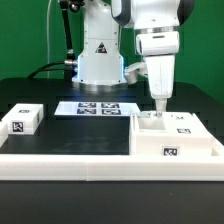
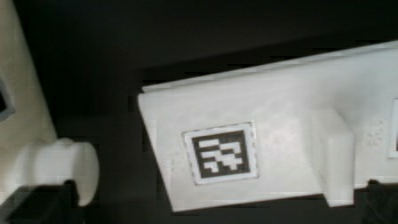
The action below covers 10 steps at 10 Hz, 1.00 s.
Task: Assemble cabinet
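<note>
The robot's gripper isn't ready to close on the ridge yet and needs to move about 2 cm down and about 2 cm across, toward the ridge, first: the raised ridge [image 2: 333, 150] on the white tagged side is short of the middle between the gripper's fingers.
The white cabinet body [image 1: 176, 140] lies at the exterior view's right, box-like, with black-and-white tags on its front and top. My gripper [image 1: 158, 108] hangs straight down just above its far-left part. In the wrist view a white tagged face of the cabinet [image 2: 222, 150] with a raised ridge fills the middle. My gripper [image 2: 210, 208] is open, its dark fingertips [image 2: 39, 200] wide apart at both sides of that face, holding nothing. A round white knob-like piece [image 2: 54, 160] shows beside one fingertip. A smaller white tagged panel block [image 1: 22, 120] lies at the exterior view's left.
The marker board [image 1: 96, 107] lies flat on the black table in front of the robot's base [image 1: 98, 55]. A low white rim [image 1: 70, 160] runs along the table's front edge.
</note>
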Each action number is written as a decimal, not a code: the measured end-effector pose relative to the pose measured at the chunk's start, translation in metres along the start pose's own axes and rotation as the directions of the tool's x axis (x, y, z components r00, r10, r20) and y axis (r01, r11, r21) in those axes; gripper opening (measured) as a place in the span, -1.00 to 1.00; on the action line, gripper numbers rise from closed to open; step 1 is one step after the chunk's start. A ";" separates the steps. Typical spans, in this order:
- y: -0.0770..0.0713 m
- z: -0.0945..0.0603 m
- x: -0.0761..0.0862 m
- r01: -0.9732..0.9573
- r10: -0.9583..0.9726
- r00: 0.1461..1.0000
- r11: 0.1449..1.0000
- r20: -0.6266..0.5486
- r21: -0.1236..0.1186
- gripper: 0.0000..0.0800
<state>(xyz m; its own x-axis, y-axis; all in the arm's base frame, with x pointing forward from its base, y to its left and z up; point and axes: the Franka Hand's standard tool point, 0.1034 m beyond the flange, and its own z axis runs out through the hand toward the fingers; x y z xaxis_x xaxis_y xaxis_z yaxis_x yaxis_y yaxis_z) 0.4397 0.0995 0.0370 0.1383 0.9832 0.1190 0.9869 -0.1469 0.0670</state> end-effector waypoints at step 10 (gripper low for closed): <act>-0.025 0.022 -0.003 0.001 0.000 1.000 0.999 -0.013 0.035 0.66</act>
<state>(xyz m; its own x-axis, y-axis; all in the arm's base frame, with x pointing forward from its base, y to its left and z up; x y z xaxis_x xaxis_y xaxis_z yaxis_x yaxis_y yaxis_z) 0.4161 0.1032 0.0128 0.1369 0.9818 0.1317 0.9893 -0.1424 0.0328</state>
